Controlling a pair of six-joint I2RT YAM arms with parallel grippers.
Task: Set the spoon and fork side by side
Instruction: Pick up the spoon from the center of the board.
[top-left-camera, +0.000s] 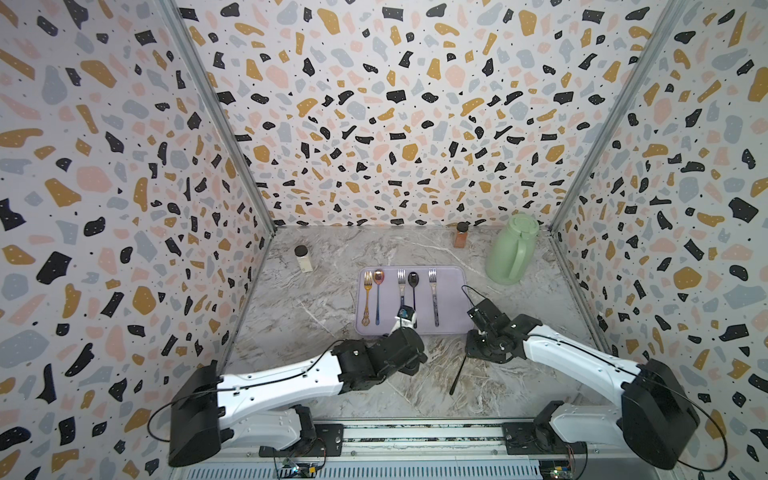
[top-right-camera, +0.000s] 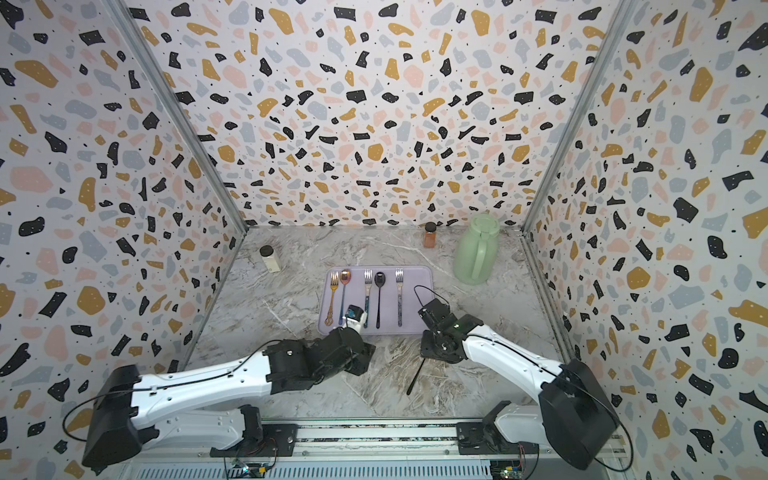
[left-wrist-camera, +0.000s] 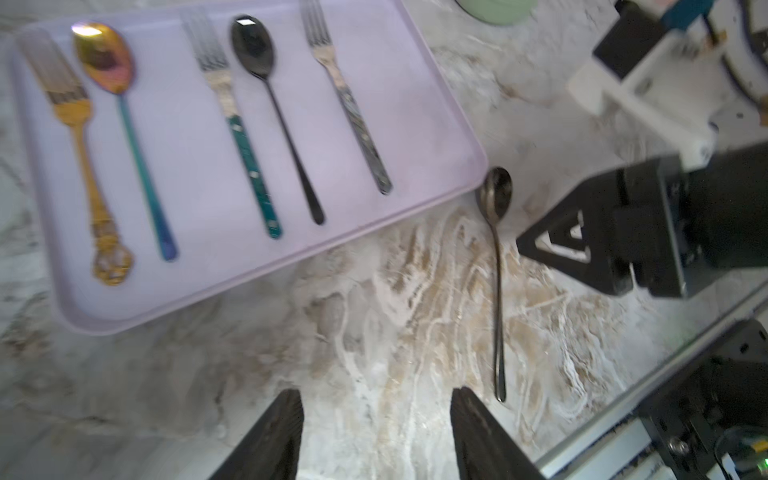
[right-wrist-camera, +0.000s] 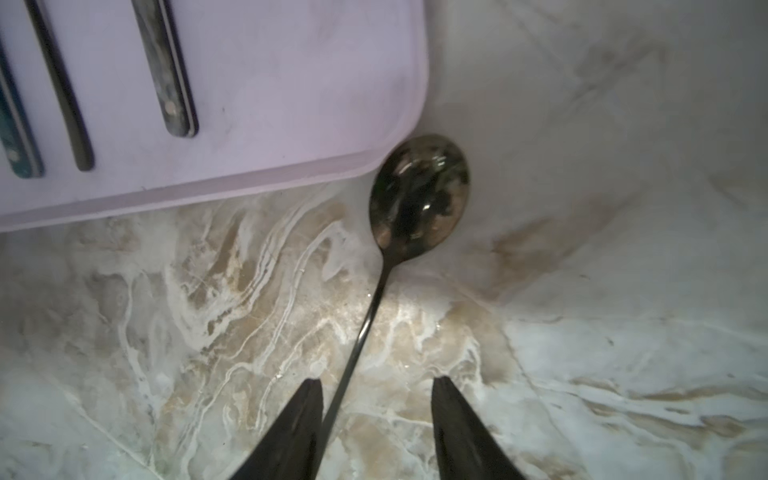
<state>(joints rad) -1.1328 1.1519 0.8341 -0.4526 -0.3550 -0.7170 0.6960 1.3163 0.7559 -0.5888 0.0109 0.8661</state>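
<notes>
My right gripper takes hold of the dark spoon by its handle behind the bowl next, to set it alongside the silver fork.
A dark spoon lies on the marble table just off the near right corner of the lilac tray, its bowl almost against the rim. Its handle points toward the front edge. My right gripper hangs open over that handle, which runs between the fingers close to one of them. On the tray lie a gold fork beside a rainbow spoon, a teal-handled fork beside a black spoon, and a dark-handled fork alone at the right. My left gripper is open and empty above the table before the tray.
A green jug stands at the back right, an orange spice jar beside it at the back wall, and a pale jar with a black lid at the back left. Patterned walls close three sides. A metal rail runs along the front.
</notes>
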